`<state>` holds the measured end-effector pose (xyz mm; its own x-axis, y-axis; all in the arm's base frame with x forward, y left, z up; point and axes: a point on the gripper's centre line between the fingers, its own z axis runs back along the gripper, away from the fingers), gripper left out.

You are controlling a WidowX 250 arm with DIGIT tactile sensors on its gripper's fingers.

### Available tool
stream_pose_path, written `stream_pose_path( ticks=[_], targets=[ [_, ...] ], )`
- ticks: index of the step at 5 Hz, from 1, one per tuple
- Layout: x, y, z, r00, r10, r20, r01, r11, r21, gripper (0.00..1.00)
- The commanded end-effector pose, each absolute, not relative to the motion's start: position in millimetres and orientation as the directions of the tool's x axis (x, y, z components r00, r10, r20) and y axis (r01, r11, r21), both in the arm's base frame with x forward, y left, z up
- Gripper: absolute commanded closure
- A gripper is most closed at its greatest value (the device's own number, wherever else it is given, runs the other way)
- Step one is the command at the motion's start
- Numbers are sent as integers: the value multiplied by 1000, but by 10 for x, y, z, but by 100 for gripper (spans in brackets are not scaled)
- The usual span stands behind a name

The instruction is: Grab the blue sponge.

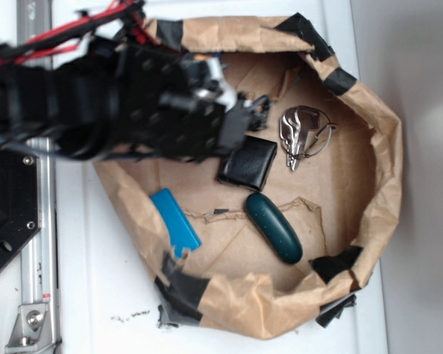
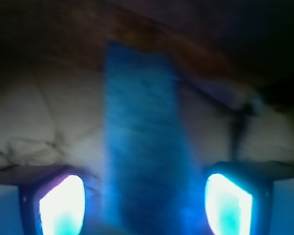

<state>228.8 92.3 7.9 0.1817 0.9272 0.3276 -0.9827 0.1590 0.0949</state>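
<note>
My fingers are on either side of the blue sponge [image 2: 142,137] near the paper surface in the wrist view, so it is time to close and catch it.
In the blurred wrist view, the blue sponge [image 2: 142,137] is a rough, porous strip running from the far paper floor down between my fingers. My gripper [image 2: 144,205] is open. Its two glowing pads [image 2: 61,205] stand on either side of the sponge, with a small gap on each side. In the exterior view the black arm reaches in from the left over the upper part of the bag. The gripper [image 1: 245,116] hangs there, and the sponge is hidden beneath the arm.
A brown paper bag with crumpled walls [image 1: 376,169] encloses everything. Inside lie a bright blue block [image 1: 176,221] at lower left, a black square case [image 1: 249,162] just below the gripper, a dark teal oval case [image 1: 273,227], and a metal key clip [image 1: 301,133] at right.
</note>
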Motion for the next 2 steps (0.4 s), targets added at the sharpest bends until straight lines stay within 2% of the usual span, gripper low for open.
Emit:
stream_pose_path(
  ticks=[1, 2],
  targets=[
    [2042, 1073, -8, 159, 931, 329, -982, 116, 148, 100],
    [2044, 1050, 42, 181, 923, 340, -980, 140, 143, 100]
  ],
)
